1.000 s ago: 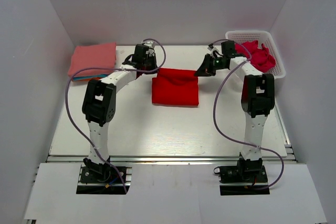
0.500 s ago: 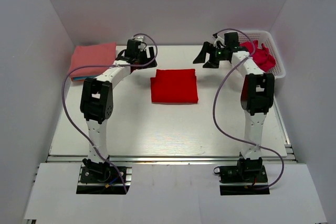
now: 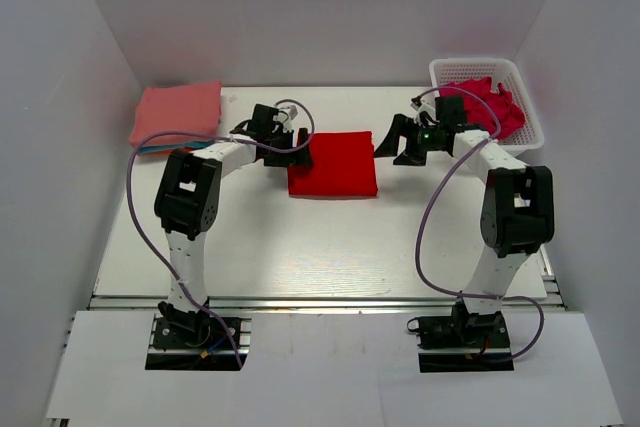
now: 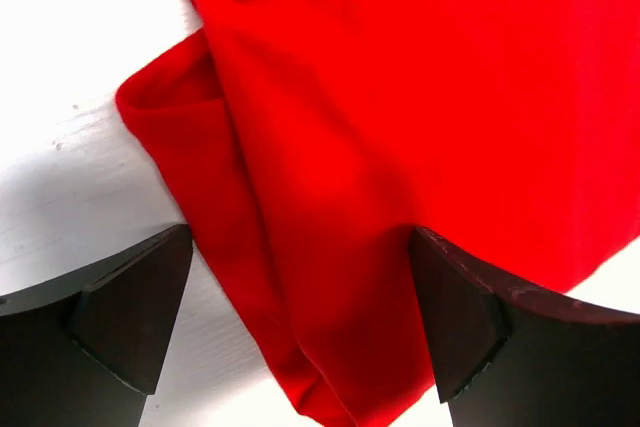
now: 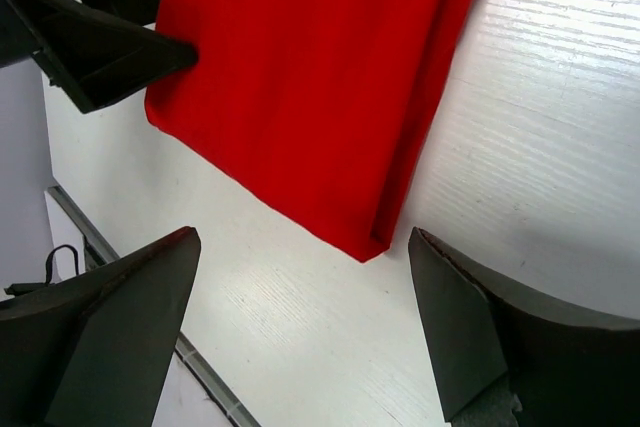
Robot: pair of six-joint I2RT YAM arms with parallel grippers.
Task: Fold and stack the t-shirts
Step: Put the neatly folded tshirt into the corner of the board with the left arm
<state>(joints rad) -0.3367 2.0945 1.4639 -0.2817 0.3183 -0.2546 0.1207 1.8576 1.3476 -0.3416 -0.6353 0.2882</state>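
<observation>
I need to grab the folded red t-shirt next with my left gripper by its layered edge nearest the stack [image 3: 296,162] [image 4: 266,272], so the rest stays free to lay flat on top.
A bright red t-shirt [image 3: 332,164] lies folded into a flat rectangle in the middle of the table. My left gripper [image 3: 288,151] is open at its left edge; in the left wrist view the red cloth [image 4: 400,97] and its folded corner sit between the spread fingers [image 4: 130,317]. My right gripper [image 3: 398,144] is open just off the shirt's right edge, above the table. Its wrist view shows the red shirt [image 5: 300,97] ahead of the open gripper [image 5: 300,332], with nothing between the fingers. A salmon-pink folded t-shirt [image 3: 177,112] tops a stack at the back left, with a teal edge [image 3: 165,149] beneath.
A white lattice basket [image 3: 440,69] at the back right holds a crumpled crimson-pink t-shirt [image 3: 492,107]. White walls close in the table on both sides and at the back. The left gripper's fingers [image 5: 90,47] show in the right wrist view.
Both grippers have opened and let go of the red shirt's far edge. The shirt now lies flat. Both arms drew back, then the left came down at the shirt's left edge while the right stayed raised off its right edge.
</observation>
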